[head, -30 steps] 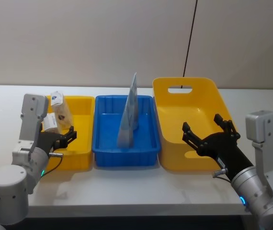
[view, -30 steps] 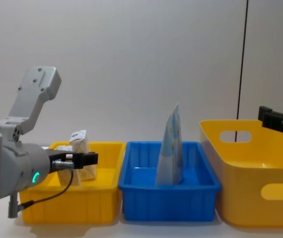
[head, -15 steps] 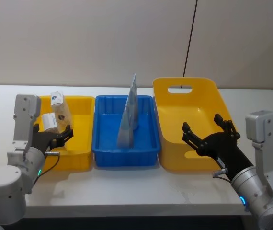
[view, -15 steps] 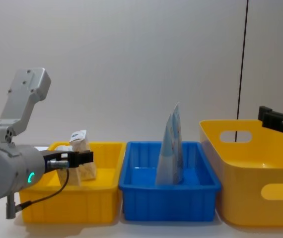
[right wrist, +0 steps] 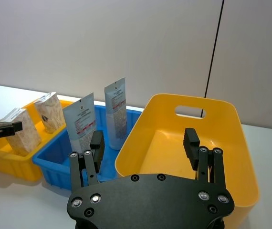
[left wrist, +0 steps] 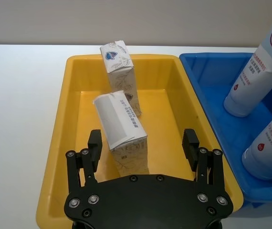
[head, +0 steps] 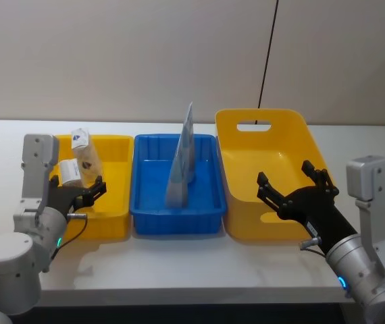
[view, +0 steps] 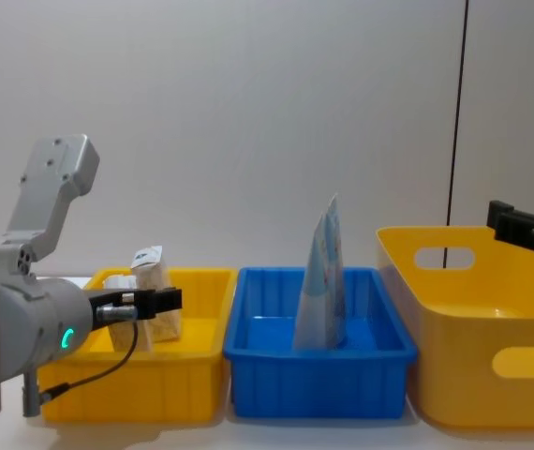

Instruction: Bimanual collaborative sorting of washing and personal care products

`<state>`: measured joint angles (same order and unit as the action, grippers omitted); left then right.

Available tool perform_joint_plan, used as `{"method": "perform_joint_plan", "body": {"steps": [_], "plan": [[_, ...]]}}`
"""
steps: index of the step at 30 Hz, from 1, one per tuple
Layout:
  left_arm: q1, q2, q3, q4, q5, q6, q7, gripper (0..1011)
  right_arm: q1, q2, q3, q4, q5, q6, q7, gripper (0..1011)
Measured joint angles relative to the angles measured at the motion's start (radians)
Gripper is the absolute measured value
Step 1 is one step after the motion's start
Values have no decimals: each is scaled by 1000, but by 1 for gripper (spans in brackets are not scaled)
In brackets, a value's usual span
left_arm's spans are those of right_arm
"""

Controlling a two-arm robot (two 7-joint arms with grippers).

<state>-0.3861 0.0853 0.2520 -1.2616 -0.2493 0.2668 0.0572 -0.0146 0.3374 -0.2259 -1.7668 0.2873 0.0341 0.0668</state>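
My left gripper is to take hold of the near pack by its raised top end next, because the yellow bin's sides close in around the pack's base.
Two tan packs stand in the small yellow bin: a far upright one and a near one that leans. My left gripper is open over the bin's near end, and the near pack is just ahead of its fingers, apart from them. Two white and pale blue tubes stand upright in the blue bin. My right gripper hovers open and empty over the near side of the large yellow bin.
The three bins sit side by side across the white table, with bare tabletop in front of them. A dark seam runs down the wall behind the large yellow bin, which holds nothing I can see.
My left arm has drawn back a little to the left and settled, its fingers still open and empty. The right arm and the products have not moved.
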Motion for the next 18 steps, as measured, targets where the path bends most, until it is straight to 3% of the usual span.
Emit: {"method": "perform_joint_plan", "body": {"steps": [18], "plan": [[-24, -26, -26, 53, -5, -34, -9, 1001, 0, 0, 0, 0, 0, 0, 0, 1000]]}}
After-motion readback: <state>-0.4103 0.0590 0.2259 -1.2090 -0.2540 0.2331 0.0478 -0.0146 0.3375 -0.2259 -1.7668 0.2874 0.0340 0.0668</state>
